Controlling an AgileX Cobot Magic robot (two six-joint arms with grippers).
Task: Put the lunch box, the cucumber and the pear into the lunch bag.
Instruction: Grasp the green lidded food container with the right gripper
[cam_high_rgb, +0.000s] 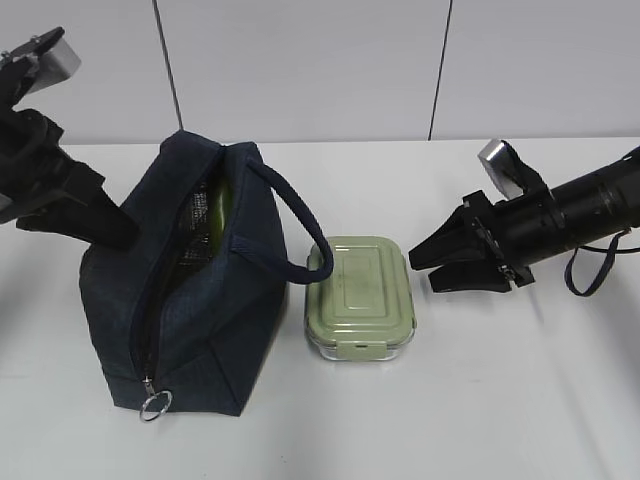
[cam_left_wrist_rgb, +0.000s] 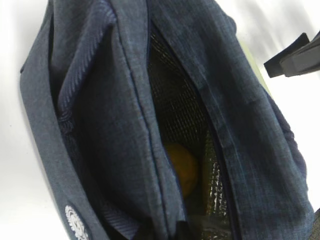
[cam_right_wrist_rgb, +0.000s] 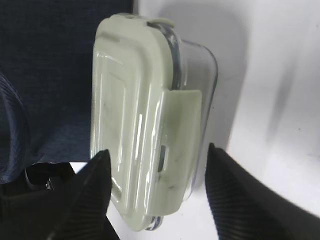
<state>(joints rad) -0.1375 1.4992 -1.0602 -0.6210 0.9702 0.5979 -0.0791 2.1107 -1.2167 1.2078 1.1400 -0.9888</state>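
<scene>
I should pick up the lunch box by its long latched side with my right gripper next. Then it can go into the lunch bag (cam_high_rgb: 200, 300).
The navy lunch bag (cam_high_rgb: 200, 300) stands at the left of the table with its zipper open. Inside it, the yellow-orange pear (cam_left_wrist_rgb: 182, 165) lies against the silvery lining, and the green cucumber (cam_high_rgb: 215, 207) shows at the far end of the opening. My left gripper (cam_high_rgb: 125, 232) is shut on the left edge of the bag's opening; only a dark fingertip (cam_left_wrist_rgb: 181, 230) shows in the left wrist view. The lunch box (cam_high_rgb: 360, 297) with its sage-green lid (cam_right_wrist_rgb: 135, 130) sits just right of the bag. My right gripper (cam_high_rgb: 425, 262) is open beside the box's right end, its fingertips (cam_right_wrist_rgb: 105, 155) on either side and not touching.
The bag's loop handle (cam_high_rgb: 290, 215) arches toward the lunch box, and its silver zipper ring (cam_high_rgb: 155, 405) hangs at the near corner. Bare white table (cam_high_rgb: 480, 400) lies in front and to the right. A white wall stands behind.
</scene>
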